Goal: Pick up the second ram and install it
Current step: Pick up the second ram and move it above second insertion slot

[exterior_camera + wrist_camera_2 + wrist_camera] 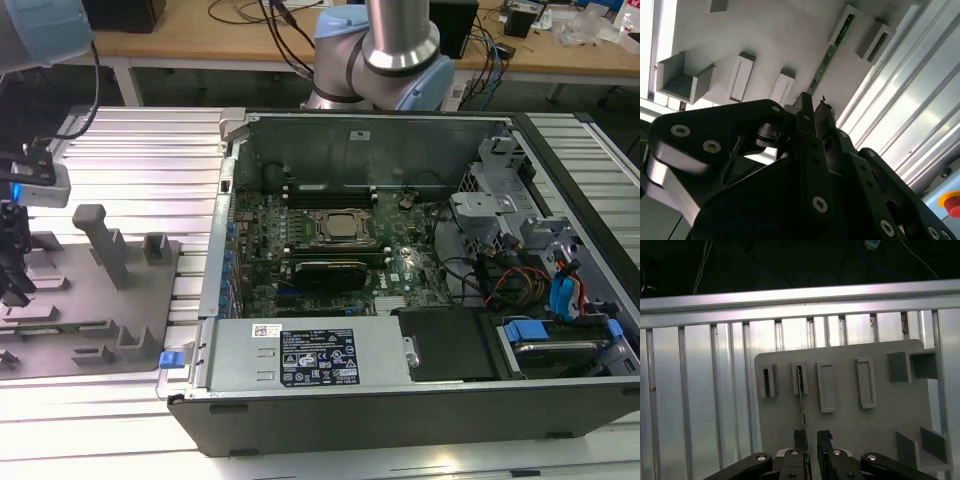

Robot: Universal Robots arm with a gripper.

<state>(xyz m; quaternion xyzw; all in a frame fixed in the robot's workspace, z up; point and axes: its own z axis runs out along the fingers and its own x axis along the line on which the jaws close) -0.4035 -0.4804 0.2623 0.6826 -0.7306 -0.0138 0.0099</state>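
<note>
The robot's gripper will next grab the second ram by its long edge to install it.
In both wrist views the second ram is a thin green stick standing on edge in a slot of the grey tray. My gripper hovers over the stick's near end. Its black fingers are a narrow gap apart and open, with nothing between them. The stick runs up to one fingertip, and I cannot tell whether they touch. In the exterior view my gripper hangs over the tray at the exterior view's far left.
An open computer case fills the middle and right of the exterior view, with the CPU socket on its motherboard. The tray carries grey posts and empty slots. Ribbed aluminium table surrounds it.
</note>
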